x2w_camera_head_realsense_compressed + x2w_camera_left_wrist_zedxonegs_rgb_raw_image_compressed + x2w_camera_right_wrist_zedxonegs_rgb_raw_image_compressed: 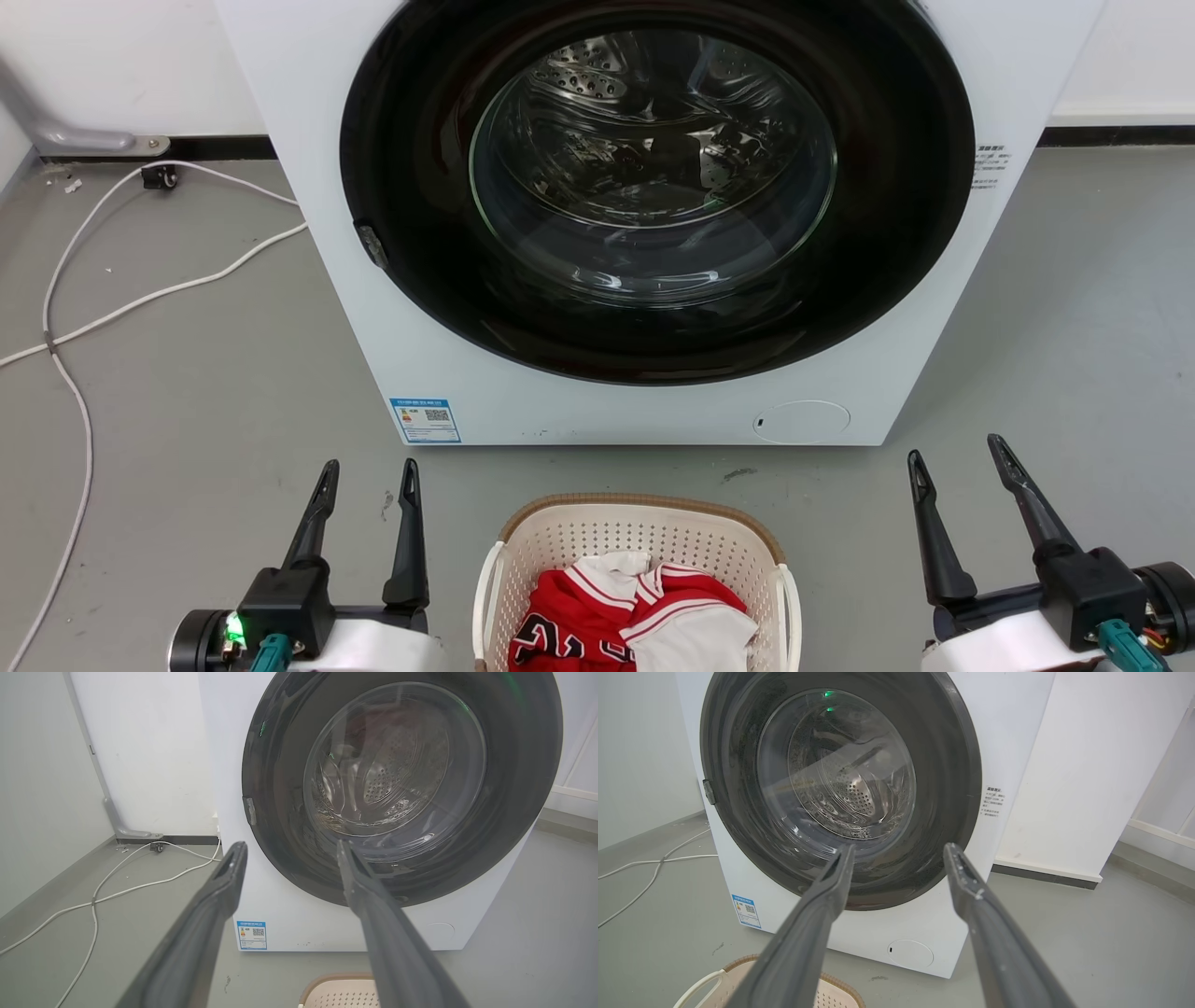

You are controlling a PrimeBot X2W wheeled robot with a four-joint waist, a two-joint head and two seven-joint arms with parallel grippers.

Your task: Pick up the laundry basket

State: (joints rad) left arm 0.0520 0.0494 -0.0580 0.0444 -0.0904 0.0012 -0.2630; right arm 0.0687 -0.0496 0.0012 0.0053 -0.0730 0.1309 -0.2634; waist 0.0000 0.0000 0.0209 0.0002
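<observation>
Loose red and white clothes (635, 611) could fall out if the laundry basket tips. The robot's right gripper will next grab the laundry basket's other white side handle (793, 616).
The laundry basket (560, 546), cream perforated plastic with a brown woven rim and white side handles, sits on the grey floor at the bottom middle of the head view, holding red and white clothes (635, 611). My left gripper (369, 471) stands open to its left, fingers pointing at the washer, nothing between them. On the other side of the basket, apart from it, my right gripper (957, 448) is open and empty. The basket's far rim (338, 982) peeks in at the bottom of the left wrist view. Its rim and one handle (698, 987) show low in the right wrist view.
A white front-loading washer (523, 392) with a shut dark round door (653, 187) stands close behind the basket. White cables (70, 317) trail over the floor at the left. A white wall panel (1087, 774) rises right of the washer.
</observation>
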